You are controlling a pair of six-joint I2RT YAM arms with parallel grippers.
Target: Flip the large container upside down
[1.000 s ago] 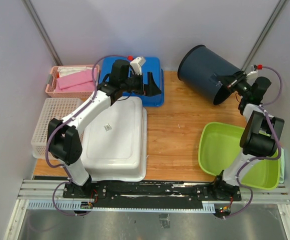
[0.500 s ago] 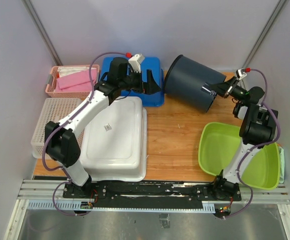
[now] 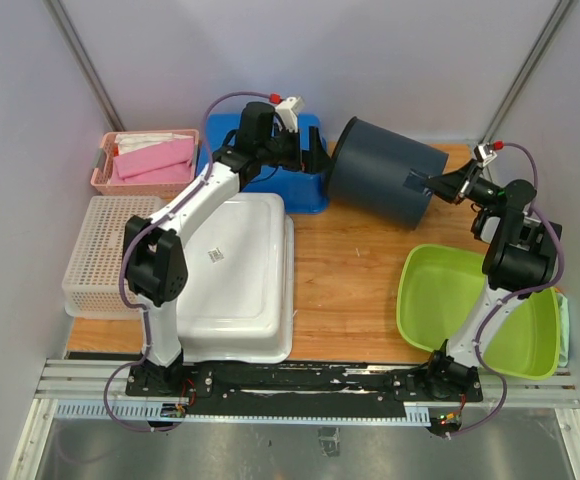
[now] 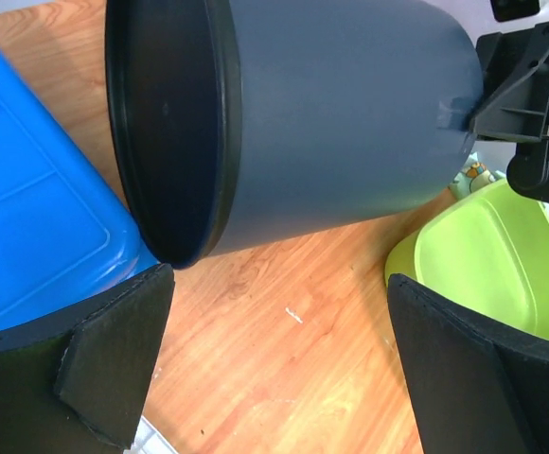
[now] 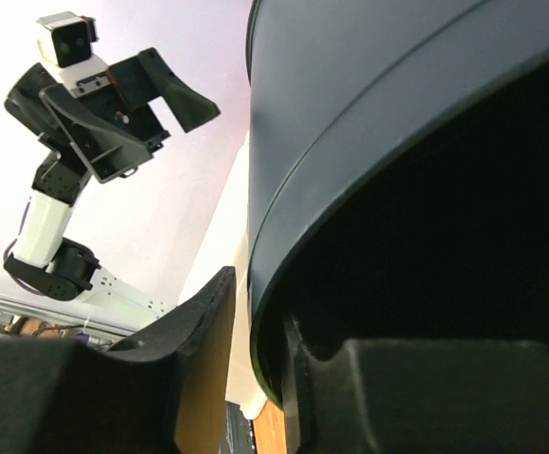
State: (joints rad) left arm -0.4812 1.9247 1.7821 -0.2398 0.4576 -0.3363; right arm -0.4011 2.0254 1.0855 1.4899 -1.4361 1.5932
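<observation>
The large container needs to be turned upside down, so my left gripper next needs to take hold of the base's raised edge, opposite the opening.
The large container is a dark blue-grey bucket lying on its side on the wooden table, base to the left and mouth to the right. My right gripper is at the mouth's rim, one finger inside and one outside. In the right wrist view the rim passes between the jaws of the right gripper, and a thin gap shows beside the outer finger. My left gripper hangs open just left of the base. The left wrist view shows the container beyond the empty left gripper.
A blue tray lies under the left gripper, touching the container's base side. A white upturned tub fills the left-centre. A green basin sits front right. A pink basket and a white lattice basket stand far left.
The container has swung down and leftward from the back right corner onto its side. The right jaws have loosened on its rim. The left gripper has moved right towards the container's base.
</observation>
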